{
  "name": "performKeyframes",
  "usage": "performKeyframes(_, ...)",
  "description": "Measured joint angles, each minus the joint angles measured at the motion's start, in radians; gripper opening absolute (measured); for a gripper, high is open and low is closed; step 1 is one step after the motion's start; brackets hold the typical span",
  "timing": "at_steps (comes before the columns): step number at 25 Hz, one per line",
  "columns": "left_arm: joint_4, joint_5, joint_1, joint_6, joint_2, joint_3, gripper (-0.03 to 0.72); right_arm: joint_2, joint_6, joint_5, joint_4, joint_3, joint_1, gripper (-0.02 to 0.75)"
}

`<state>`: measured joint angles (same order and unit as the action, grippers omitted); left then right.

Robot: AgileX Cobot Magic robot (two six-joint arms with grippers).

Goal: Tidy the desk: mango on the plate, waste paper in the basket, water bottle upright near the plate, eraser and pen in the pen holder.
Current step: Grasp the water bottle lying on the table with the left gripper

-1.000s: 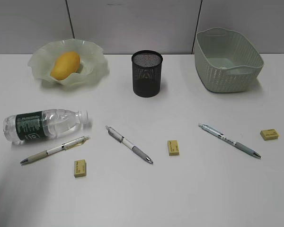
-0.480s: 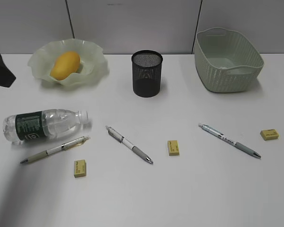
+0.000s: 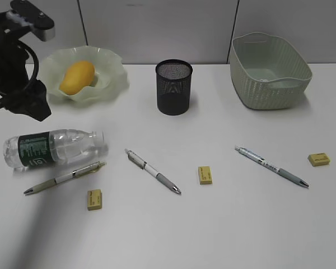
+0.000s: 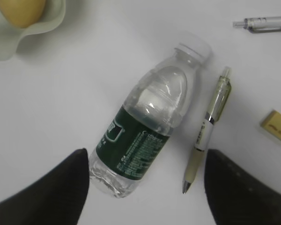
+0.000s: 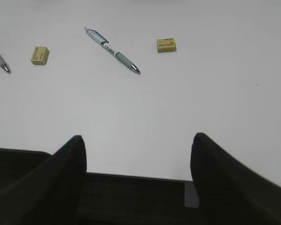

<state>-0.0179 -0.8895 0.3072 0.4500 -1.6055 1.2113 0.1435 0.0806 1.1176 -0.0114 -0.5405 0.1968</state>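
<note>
The water bottle has straight sides around its green label (image 3: 35, 149), while its clear shoulder (image 3: 83, 141) slopes toward the cap, so my left gripper should grab the bottle around that label next.
The water bottle (image 3: 53, 147) (image 4: 150, 126) lies on its side on the desk (image 3: 224, 224), cap to the right. My left gripper (image 3: 38, 109) (image 4: 146, 154) hangs open above its base end, not touching it. The mango (image 3: 77, 77) (image 4: 21, 11) rests on the plate (image 3: 115, 78). Three pens (image 3: 64, 177) (image 3: 153, 171) (image 3: 271, 166) and three erasers (image 3: 94, 199) (image 3: 205, 175) (image 3: 318, 159) lie loose on the desk. The pen holder (image 3: 174, 87) stands at the back middle, the basket (image 3: 270, 70) at the back right. The waste paper is out of view. My right gripper (image 5: 138, 137) is open and empty over the desk's near edge.
A pen (image 4: 210, 131) lies close beside the bottle, inside the span of my left fingers. Grey wall panels (image 3: 157, 28) rise behind the desk. In the right wrist view a pen (image 5: 113, 51) and two erasers (image 5: 40, 55) (image 5: 166, 45) lie far ahead.
My left arm has come into the exterior view from the left edge and now stands over the bottle's base end. Nothing on the desk has moved.
</note>
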Motion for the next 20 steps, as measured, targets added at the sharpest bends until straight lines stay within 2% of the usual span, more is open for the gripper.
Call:
performKeyframes(5, -0.007, 0.006, 0.001, 0.090, -0.059, 0.010, 0.584, 0.000, 0.000, 0.000, 0.000, 0.000, 0.000, 0.549)
performKeyframes(13, -0.008, 0.028, 0.002, 0.171, -0.175, 0.010, 0.592, 0.000, 0.000, 0.000, -0.001, 0.000, 0.000, 0.548)
performKeyframes(20, -0.010, 0.083, 0.002, 0.187, -0.255, 0.016, 0.592, 0.000, 0.000, 0.000, -0.001, 0.000, 0.000, 0.548)
